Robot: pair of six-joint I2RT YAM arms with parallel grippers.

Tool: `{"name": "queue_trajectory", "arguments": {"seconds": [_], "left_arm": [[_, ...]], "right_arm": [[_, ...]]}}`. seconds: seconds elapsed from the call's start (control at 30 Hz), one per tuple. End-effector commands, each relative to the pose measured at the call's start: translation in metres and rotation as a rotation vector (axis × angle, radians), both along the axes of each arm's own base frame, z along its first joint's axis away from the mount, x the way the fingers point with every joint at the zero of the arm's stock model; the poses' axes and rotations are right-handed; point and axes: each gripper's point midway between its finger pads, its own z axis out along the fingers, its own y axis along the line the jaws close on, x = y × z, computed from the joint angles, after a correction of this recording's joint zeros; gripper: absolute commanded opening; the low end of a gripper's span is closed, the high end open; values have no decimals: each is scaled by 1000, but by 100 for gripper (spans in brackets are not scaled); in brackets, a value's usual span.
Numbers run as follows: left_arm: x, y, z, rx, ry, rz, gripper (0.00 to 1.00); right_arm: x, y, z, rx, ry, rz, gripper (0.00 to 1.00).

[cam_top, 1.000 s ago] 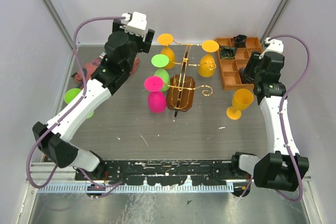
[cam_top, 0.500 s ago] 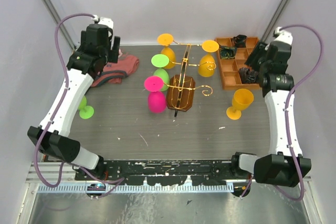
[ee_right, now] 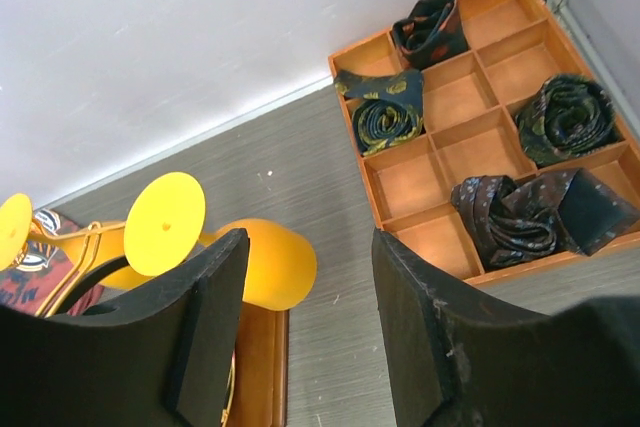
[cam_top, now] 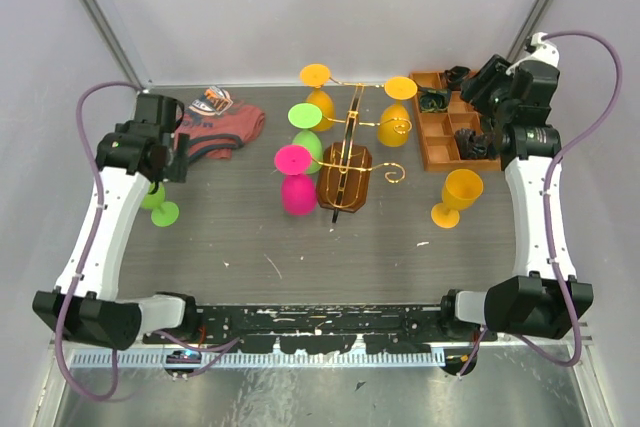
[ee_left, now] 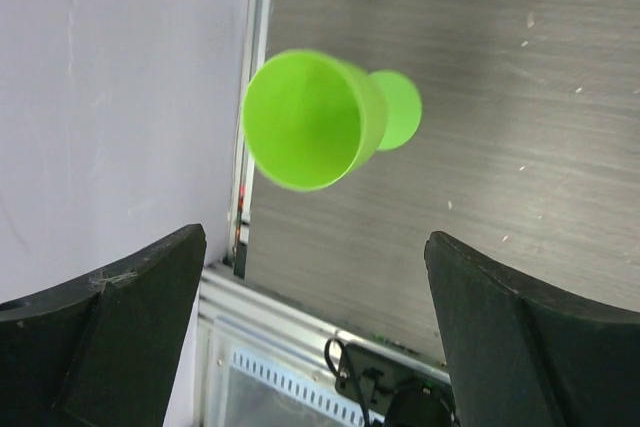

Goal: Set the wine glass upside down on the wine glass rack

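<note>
My left gripper should grab the green wine glass (ee_left: 320,117) by its bowl's rim (ee_left: 312,188), so its stem and foot stay free for my right gripper.
The wine glass rack (cam_top: 345,175), gold curly wire on a brown base, stands mid-table. Two orange, one green and one pink glass hang upside down on it. A green wine glass (cam_top: 160,209) (ee_left: 320,117) stands upright at the left edge. My left gripper (cam_top: 165,159) (ee_left: 315,327) hovers over it, open wide and apart from it. An orange wine glass (cam_top: 458,195) stands upright to the right of the rack. My right gripper (cam_top: 478,82) (ee_right: 310,317) is open and empty above the table between the tray and a hanging orange glass (ee_right: 270,262).
A brown compartmented tray (cam_top: 440,152) (ee_right: 470,117) with rolled ties sits at the back right. A reddish cloth (cam_top: 220,127) lies at the back left. The left wall and the table's metal edge rail (ee_left: 250,187) run close beside the green glass.
My left arm has swung from behind the rack to the left and nearer, ending over the green glass. My right gripper has moved toward the back over the tray.
</note>
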Motion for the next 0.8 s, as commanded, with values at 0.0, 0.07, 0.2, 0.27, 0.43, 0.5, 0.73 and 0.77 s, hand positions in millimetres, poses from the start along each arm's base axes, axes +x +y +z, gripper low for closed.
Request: {"name": "queue_trajectory", "arguments": {"seconds": [0.0, 0.07, 0.2, 0.27, 0.43, 0.5, 0.73, 0.77], "left_arm": [[-28, 14, -7, -38, 31, 57, 98], [-26, 15, -13, -61, 21, 64, 98], [-16, 11, -33, -173, 0, 63, 98], [-10, 9, -41, -206, -8, 59, 98], [10, 7, -55, -234, -21, 31, 97], [19, 8, -59, -228, -17, 11, 96], [43, 2, -84, -263, 21, -25, 85], [43, 1, -89, -271, 34, -27, 81]], "right_arm": [[3, 11, 11, 36, -65, 40, 57], [3, 13, 9, 44, -67, 48, 57], [-1, 15, 10, 35, -69, 60, 57], [-5, 14, 12, 23, -71, 56, 57], [-15, 12, 16, -4, -83, 49, 57], [-19, 12, 16, -8, -82, 49, 57], [-29, 11, 22, -26, -90, 38, 57], [-31, 10, 24, -33, -93, 36, 57]]}}
